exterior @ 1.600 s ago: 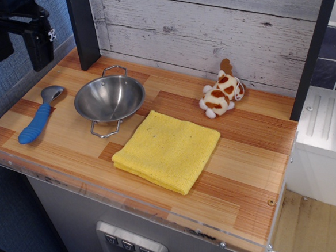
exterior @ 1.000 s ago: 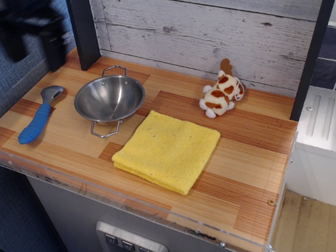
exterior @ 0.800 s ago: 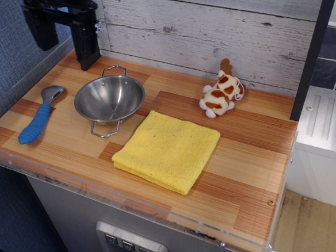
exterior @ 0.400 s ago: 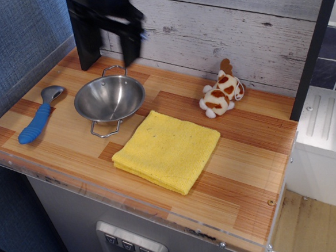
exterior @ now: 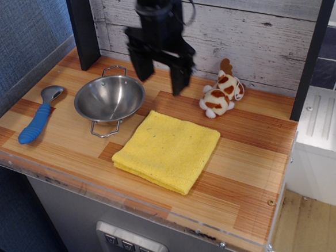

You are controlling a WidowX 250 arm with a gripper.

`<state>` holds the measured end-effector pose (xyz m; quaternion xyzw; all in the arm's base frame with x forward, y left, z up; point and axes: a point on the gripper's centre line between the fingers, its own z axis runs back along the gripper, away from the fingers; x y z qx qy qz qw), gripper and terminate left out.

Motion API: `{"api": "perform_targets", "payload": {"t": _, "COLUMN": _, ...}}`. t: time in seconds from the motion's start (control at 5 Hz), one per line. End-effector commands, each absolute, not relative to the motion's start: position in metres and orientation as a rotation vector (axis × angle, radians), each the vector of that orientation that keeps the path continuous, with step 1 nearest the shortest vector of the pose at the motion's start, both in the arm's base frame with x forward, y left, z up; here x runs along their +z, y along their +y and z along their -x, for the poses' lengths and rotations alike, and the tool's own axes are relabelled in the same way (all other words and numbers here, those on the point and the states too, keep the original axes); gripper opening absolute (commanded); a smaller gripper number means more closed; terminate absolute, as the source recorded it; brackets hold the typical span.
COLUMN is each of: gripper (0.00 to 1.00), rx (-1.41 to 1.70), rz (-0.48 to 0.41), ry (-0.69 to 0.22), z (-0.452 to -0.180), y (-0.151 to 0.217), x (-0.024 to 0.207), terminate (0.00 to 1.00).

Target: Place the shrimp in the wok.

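Note:
My gripper needs to grab the plush animal by the middle of its patched body [exterior: 222, 93] next, so it can place the plush animal in the wok [exterior: 109, 98].
The plush toy animal [exterior: 221, 93], white with orange-brown patches and a brown end, lies on the wooden counter by the back wall at the right. The wok [exterior: 109, 98], a shiny steel bowl with two wire loop handles, sits empty at the left middle. My black gripper [exterior: 162, 81] hangs open and empty above the counter between the wok and the plush toy, its two fingers pointing down and spread apart. It is left of the plush toy and touches neither thing.
A folded yellow cloth [exterior: 167, 150] lies in front of the gripper at the counter's middle. A blue-handled metal scoop [exterior: 38, 115] lies left of the wok. A dark post [exterior: 83, 29] stands at the back left, another dark post at the right. The white plank wall runs behind.
My gripper has swept from the far upper left, past the dark post, rightward and down to between the wok and the plush toy. The objects have not moved.

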<state>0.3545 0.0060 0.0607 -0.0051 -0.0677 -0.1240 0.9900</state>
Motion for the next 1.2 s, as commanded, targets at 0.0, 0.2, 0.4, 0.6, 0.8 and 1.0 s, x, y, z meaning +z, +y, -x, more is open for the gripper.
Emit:
{"api": "perform_targets", "payload": {"t": 0.0, "gripper": 1.00, "rx": -0.312, "rz": 0.017, "ry": -0.233, "z": -0.386, "y": -0.031, "x": 0.058, "terminate": 0.00}}
{"api": "perform_targets", "payload": {"t": 0.2, "gripper": 1.00, "rx": -0.324, "rz": 0.050, "ry": -0.332, "z": -0.394, "y": -0.045, "x": 0.056, "terminate": 0.00}}
{"api": "perform_targets", "payload": {"t": 0.4, "gripper": 1.00, "rx": -0.343, "rz": 0.080, "ry": -0.357, "z": -0.397, "y": -0.053, "x": 0.050, "terminate": 0.00}}
{"api": "perform_targets", "payload": {"t": 0.6, "gripper": 1.00, "rx": -0.348, "rz": 0.086, "ry": -0.314, "z": -0.397, "y": -0.056, "x": 0.035, "terminate": 0.00}}
{"api": "perform_targets", "payload": {"t": 0.8, "gripper": 0.00, "rx": -0.370, "rz": 0.055, "ry": -0.282, "z": -0.401, "y": -0.056, "x": 0.022, "terminate": 0.00}}
{"api": "perform_targets", "payload": {"t": 1.0, "gripper": 0.00, "rx": -0.370, "rz": 0.025, "ry": -0.284, "z": -0.402, "y": -0.050, "x": 0.024, "terminate": 0.00}}
